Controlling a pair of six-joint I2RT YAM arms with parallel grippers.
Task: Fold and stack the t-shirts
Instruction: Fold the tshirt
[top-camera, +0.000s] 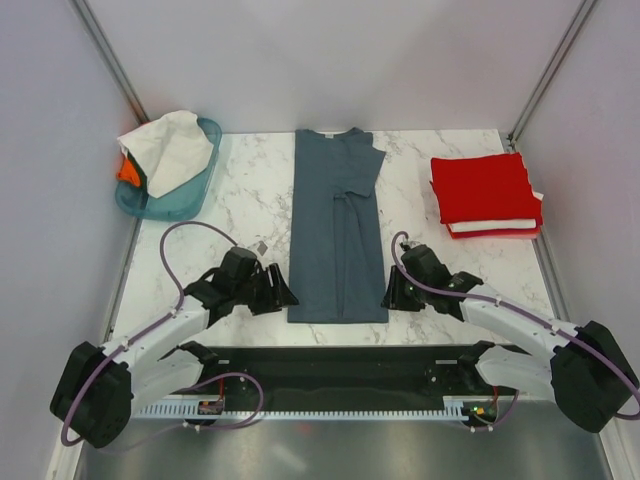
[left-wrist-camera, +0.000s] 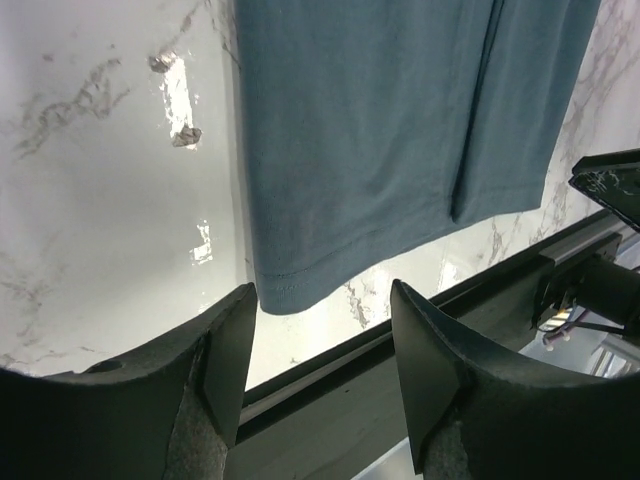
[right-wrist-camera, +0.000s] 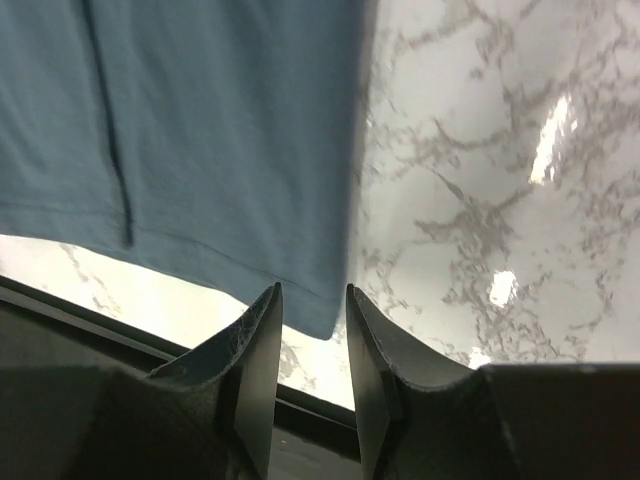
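My right gripper's fingers are above the flat corner, so it is too early to close, as closing now would miss. It comes down to the shirt's corner (top-camera: 386, 320) (right-wrist-camera: 322, 328) first.
A slate blue-grey t-shirt (top-camera: 335, 230) lies flat down the middle of the marble table, folded lengthwise into a long strip. My left gripper (top-camera: 290, 297) sits by its near left corner, open and empty. In the left wrist view the left gripper (left-wrist-camera: 322, 295) has the hem corner (left-wrist-camera: 280, 290) just past its left fingertip. My right gripper (top-camera: 386, 297) is at the near right corner. The right wrist view shows the right gripper (right-wrist-camera: 312, 292) narrowly open, with the shirt's corner (right-wrist-camera: 320, 315) lying on the table in line with the gap. Folded red t-shirts (top-camera: 485, 187) with a white one (top-camera: 490, 226) between them are stacked at the right.
A teal basket (top-camera: 150, 208) at the back left holds a white shirt (top-camera: 170, 150) and an orange one (top-camera: 126, 172). A black rail (top-camera: 330, 365) runs along the table's near edge, close behind both grippers. White walls enclose the table.
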